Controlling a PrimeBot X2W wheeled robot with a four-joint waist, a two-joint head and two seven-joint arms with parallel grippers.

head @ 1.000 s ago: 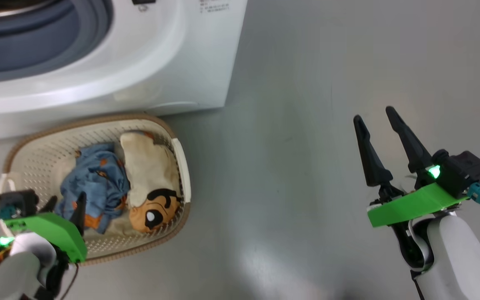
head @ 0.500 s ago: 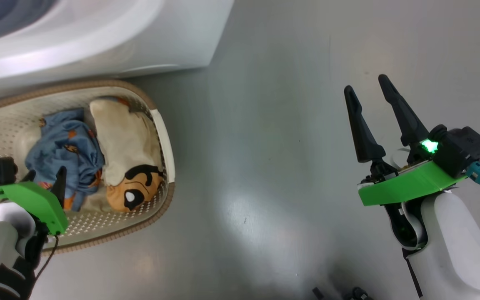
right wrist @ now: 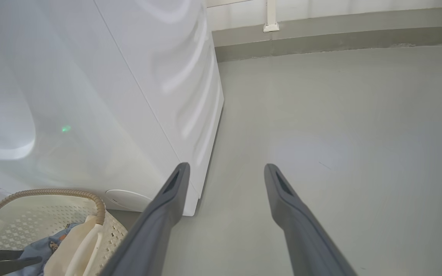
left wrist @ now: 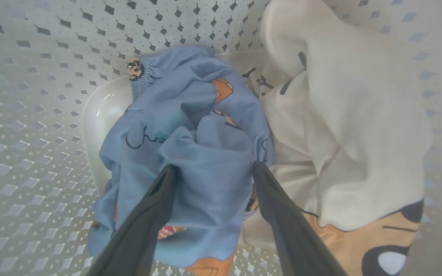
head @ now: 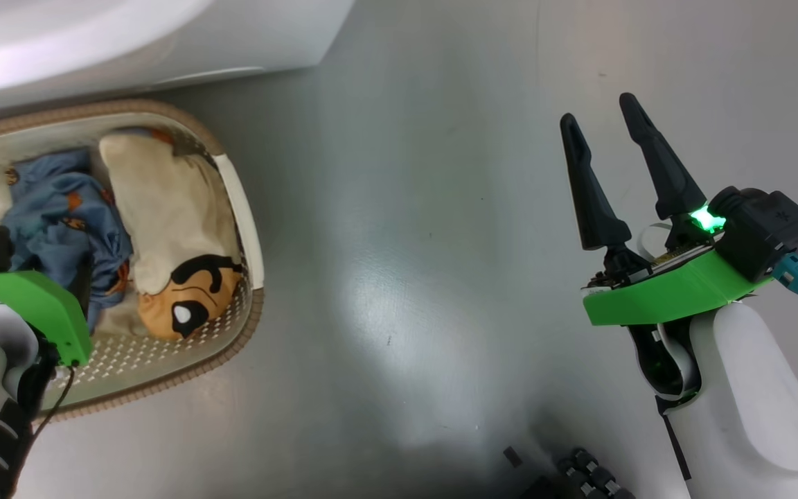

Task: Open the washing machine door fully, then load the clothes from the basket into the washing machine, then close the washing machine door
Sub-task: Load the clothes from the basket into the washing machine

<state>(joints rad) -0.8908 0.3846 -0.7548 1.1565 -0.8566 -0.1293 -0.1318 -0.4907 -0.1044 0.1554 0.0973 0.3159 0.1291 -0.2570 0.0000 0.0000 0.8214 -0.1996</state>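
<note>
The rest of the cloth (left wrist: 171,99) lies slack in the basket, so the robot's left gripper will next pinch the blue garment by its raised fold (left wrist: 215,172).
The cream basket (head: 240,208) with its brown rim stands on the floor by the white washing machine (head: 163,41). In it lie the clothes: a crumpled blue garment (left wrist: 202,126) and, beside it, a cream one with a cartoon face (head: 163,208). My left gripper (left wrist: 213,166) reaches down into the basket. It is open, and its fingertips press into the blue garment with a fold of it between them. My right gripper (head: 598,111) hovers open and empty over bare floor, far to the basket's right. The washing machine door is mostly out of view.
The grey floor (head: 406,242) stretches between the basket and my right arm. In the right wrist view the machine's white side (right wrist: 129,96) rises at the left, with a wall skirting (right wrist: 320,38) at the far end. Dark parts of my base (head: 579,471) show at the bottom edge.
The head camera has swung, so the machine and basket slid up and left in the picture. My left gripper stays over the blue garment, its fingers now lower behind the green mount. Both grippers stay open.
</note>
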